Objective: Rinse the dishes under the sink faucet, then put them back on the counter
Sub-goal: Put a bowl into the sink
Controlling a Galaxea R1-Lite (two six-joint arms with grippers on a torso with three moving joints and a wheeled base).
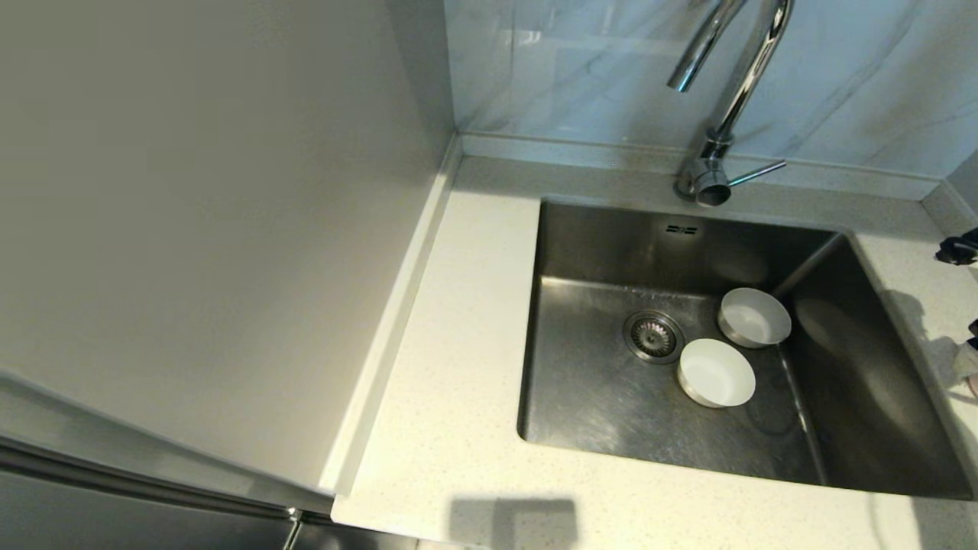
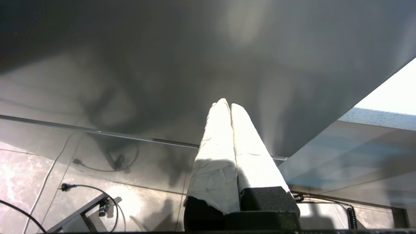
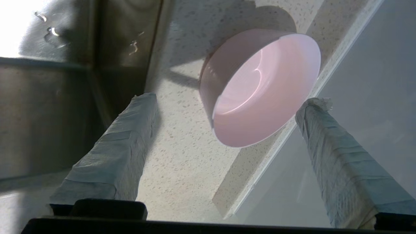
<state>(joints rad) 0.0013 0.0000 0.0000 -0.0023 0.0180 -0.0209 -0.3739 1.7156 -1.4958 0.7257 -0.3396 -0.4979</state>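
Note:
Both fingers are still above the counter, short of the pale pink bowl's rim [image 3: 234, 77]. My right gripper moves lower next, and only then closes on that rim.
Two bowls lie in the sink [image 1: 611, 252] right of the drain: the pale grey bowl [image 1: 754, 317] farther back and the white bowl [image 1: 716, 372] nearer. The chrome faucet [image 1: 745, 76] arches above, no water showing. In the right wrist view the pale pink bowl [image 3: 260, 87] stands upright on the counter [image 3: 175, 156] beside its raised rim. My right gripper [image 3: 229, 102] is open, with a taped finger on each side of the bowl and neither touching it. My left gripper [image 2: 227, 104] is shut on nothing, low in front of a grey cabinet.
The beige wall panel [image 1: 191, 229] bounds the counter [image 1: 451, 367] on the left. The sink wall [image 3: 48, 97] lies close beside my right gripper. Dark parts of the right arm [image 1: 960, 249] show at the head view's right edge. Cables [image 2: 81, 187] lie on the floor.

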